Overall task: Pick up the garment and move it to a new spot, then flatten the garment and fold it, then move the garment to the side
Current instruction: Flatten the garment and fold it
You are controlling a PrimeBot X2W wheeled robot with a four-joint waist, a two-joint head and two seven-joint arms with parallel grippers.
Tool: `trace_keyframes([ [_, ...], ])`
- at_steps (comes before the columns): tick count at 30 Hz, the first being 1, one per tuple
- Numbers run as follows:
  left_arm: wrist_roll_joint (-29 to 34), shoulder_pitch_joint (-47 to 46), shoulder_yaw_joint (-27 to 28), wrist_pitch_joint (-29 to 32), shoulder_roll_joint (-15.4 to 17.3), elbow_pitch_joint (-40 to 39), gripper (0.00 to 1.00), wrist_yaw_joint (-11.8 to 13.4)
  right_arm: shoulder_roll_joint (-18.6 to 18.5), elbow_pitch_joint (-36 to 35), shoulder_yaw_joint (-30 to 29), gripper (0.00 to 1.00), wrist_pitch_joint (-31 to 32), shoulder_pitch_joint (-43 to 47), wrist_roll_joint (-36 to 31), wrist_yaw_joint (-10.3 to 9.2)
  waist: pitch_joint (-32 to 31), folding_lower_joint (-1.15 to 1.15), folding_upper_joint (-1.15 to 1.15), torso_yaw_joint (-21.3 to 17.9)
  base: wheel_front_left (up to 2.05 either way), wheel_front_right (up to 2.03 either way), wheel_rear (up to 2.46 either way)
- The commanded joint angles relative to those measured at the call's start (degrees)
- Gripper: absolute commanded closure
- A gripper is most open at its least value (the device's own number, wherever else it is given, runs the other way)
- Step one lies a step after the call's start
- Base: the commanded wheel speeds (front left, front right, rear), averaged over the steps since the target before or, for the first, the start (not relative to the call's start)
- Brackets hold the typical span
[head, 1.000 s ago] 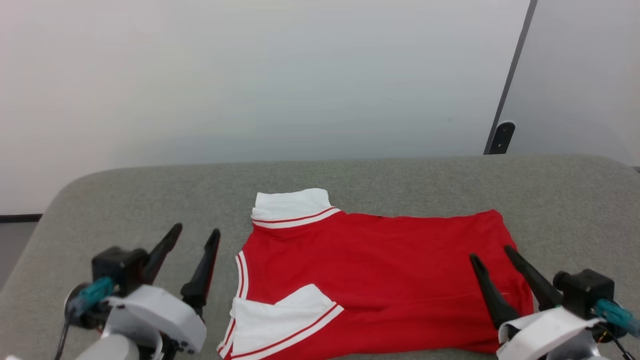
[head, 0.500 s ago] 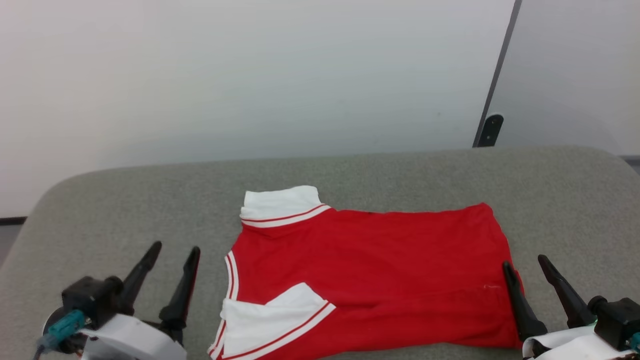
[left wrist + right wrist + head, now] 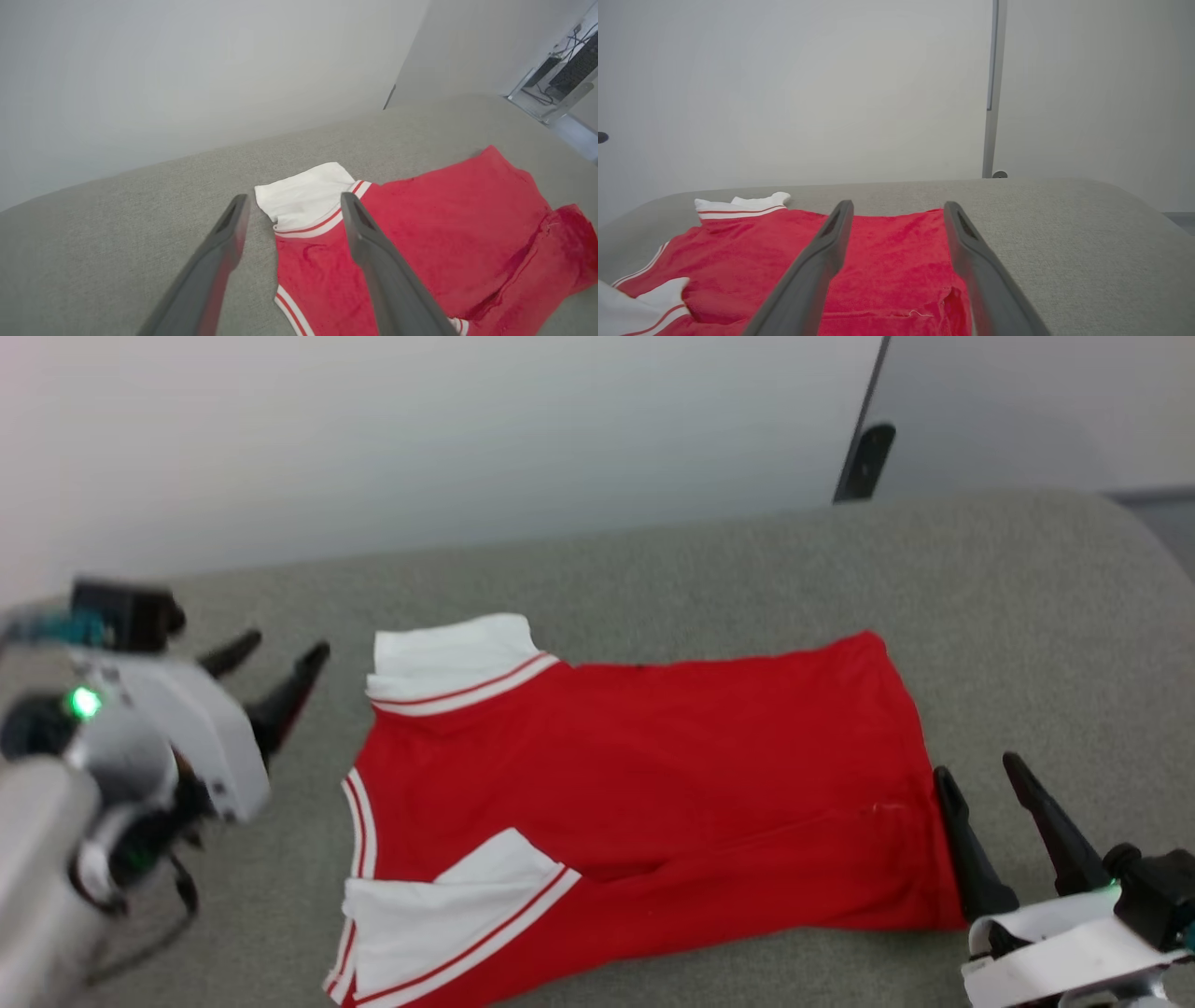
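Next, the left gripper will grip the garment by the bunched edge of its far white sleeve (image 3: 448, 658), because folds stand up there while the red body (image 3: 672, 756) lies flat.
The garment (image 3: 644, 775), a red T-shirt with white sleeves and striped trim, lies folded lengthwise on the grey padded table (image 3: 1027, 616), neckline to the left. My left gripper (image 3: 280, 658) hovers open just left of the far white sleeve (image 3: 448, 658), fingers pointing at it; in the left wrist view the garment (image 3: 420, 233) lies ahead, the sleeve (image 3: 308, 193) between my fingertips. My right gripper (image 3: 980, 770) stands open at the hem's right edge, holding nothing. In the right wrist view the garment (image 3: 887, 261) lies under my open right gripper (image 3: 899, 205).
A white wall rises behind the table, with a dark vertical strip (image 3: 864, 457) at the back right. Bare grey table surface extends to the right of the garment and behind it. Cables and equipment (image 3: 570, 70) show at the far right in the left wrist view.
The head camera has swung, shifting the scene left and up. My left gripper has risen and moved forward toward the far white sleeve. The right gripper stays at the hem.
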Motion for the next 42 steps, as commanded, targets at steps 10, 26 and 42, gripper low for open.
trace_keyframes([
  [10,-1.3,-18.9,-3.4,21.1,1.1,8.9,0.00,-2.4,0.2,-0.7,0.2,0.00,-0.5,-4.7,0.4,-0.10,14.3,0.00,0.00,-4.4,0.00,0.00,0.00],
  [26,1.4,-36.2,-7.6,38.4,-1.4,21.6,0.00,-0.7,1.8,-4.2,-1.5,0.00,-0.6,-7.1,-0.3,-0.10,24.6,0.00,0.00,-6.7,0.00,0.00,0.00],
  [42,1.5,-33.4,-13.0,48.9,-7.2,33.0,1.00,3.4,2.2,-4.0,-1.0,0.00,-0.6,-8.8,-0.3,-0.10,25.2,0.00,0.00,-6.5,0.00,0.00,0.00],
])
